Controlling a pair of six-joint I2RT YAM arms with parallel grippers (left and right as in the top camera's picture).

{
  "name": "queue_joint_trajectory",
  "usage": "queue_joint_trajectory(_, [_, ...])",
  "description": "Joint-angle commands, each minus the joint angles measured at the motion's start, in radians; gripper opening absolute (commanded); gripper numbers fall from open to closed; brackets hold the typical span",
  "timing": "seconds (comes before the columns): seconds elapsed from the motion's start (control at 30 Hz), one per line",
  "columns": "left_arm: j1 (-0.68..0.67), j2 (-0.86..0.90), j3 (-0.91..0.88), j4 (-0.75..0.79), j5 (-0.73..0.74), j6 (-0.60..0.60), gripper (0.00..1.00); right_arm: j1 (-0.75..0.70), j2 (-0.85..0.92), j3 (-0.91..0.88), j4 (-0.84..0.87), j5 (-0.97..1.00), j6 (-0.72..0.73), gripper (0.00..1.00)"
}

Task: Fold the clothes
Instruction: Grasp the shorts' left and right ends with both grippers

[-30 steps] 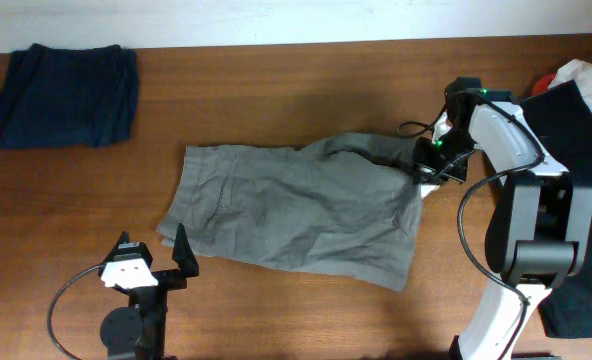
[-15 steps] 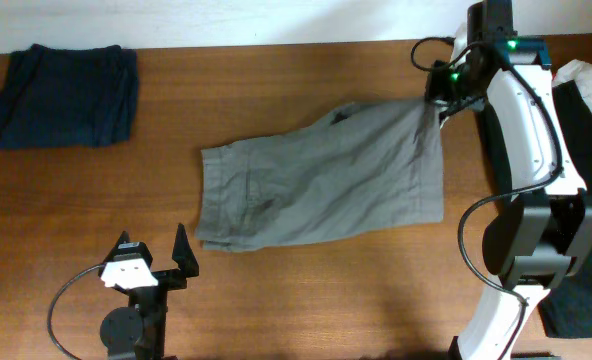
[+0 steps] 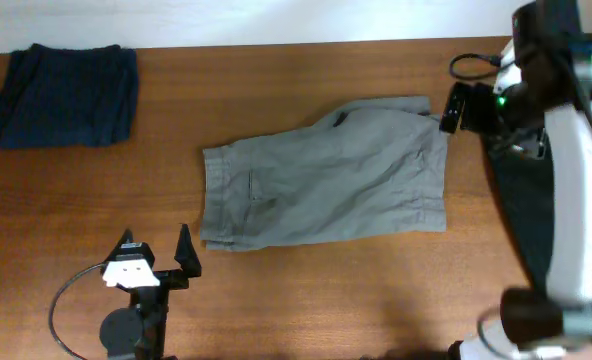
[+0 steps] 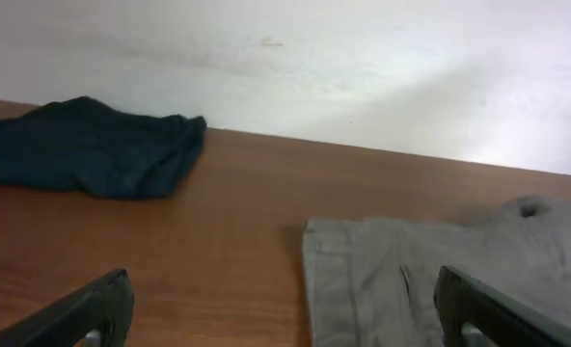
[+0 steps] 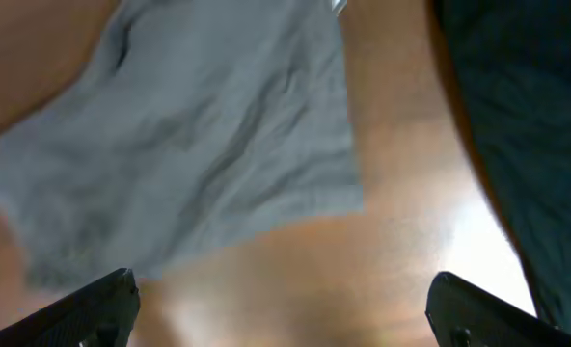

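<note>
I will next use my left gripper to grab the grey-olive shorts' end edge [image 3: 211, 236], toward their near corner, to stretch them out for folding.
The grey-olive shorts [image 3: 326, 180] lie spread flat across the middle of the table, one end at the left and the other near the far right. My right gripper [image 3: 455, 108] hovers high by their far right corner. In the right wrist view it [image 5: 281, 294] stands open and empty, with the shorts [image 5: 189, 145] below it at upper left. My left gripper [image 3: 154, 248] rests open near the front edge, just short of the shorts' near left corner. Between its fingers shows bare wood, with the shorts [image 4: 440, 275] ahead to the right.
A dark navy folded garment [image 3: 64, 95] lies at the far left corner and also shows in the left wrist view [image 4: 93, 145]. A large black garment [image 3: 526, 210] covers the table's right edge under the right arm. A pale wall [image 4: 363, 67] backs the table.
My right gripper dragged the shorts' end toward the far right, spreading them flat, then opened, let go and rose. The left arm has not moved.
</note>
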Motion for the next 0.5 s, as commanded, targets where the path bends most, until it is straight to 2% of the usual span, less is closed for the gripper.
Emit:
queue_joint_trajectory(0.0, [0.000,-0.006,0.001,0.100,0.384,-0.010,0.99,0.121,-0.232,-0.204,0.002,0.045,0.004,0.99])
queue_joint_trajectory(0.07, [0.000,-0.002,0.051,0.132,0.440,-0.058,0.99,0.161,-0.348,-0.362,0.039,0.126,0.076,0.99])
queue_joint_trajectory(0.13, [0.000,0.074,0.195,0.111,0.465,-0.052,0.99,0.161,-0.397,-0.472,0.099,0.123,0.077,0.99])
queue_joint_trajectory(0.2, [0.000,0.329,0.491,-0.110,0.488,0.093,0.99,0.161,-0.388,-0.541,0.116,0.123,0.077,0.99])
queue_joint_trajectory(0.23, [0.000,0.480,0.653,-0.283,0.495,0.172,0.99,0.161,-0.380,-0.564,0.124,0.123,0.077,0.99])
queue_joint_trajectory(0.27, [0.000,0.702,0.884,-0.542,0.491,0.271,0.99,0.161,-0.372,-0.580,0.165,0.124,0.076,0.99])
queue_joint_trajectory(0.3, [0.000,0.877,1.060,-0.740,0.475,0.312,0.99,0.161,-0.360,-0.583,0.190,0.124,0.076,0.99])
queue_joint_trajectory(0.37, [0.000,1.087,1.209,-0.883,0.495,0.308,0.99,0.160,-0.346,-0.583,0.202,0.127,0.076,0.99])
queue_joint_trajectory(0.4, [0.000,1.210,1.226,-0.974,0.483,0.309,0.99,0.160,-0.335,-0.583,0.206,0.127,0.076,0.99])
queue_joint_trajectory(0.47, [0.000,1.390,1.226,-1.033,0.433,0.308,0.99,0.160,-0.317,-0.583,0.213,0.126,0.076,0.99])
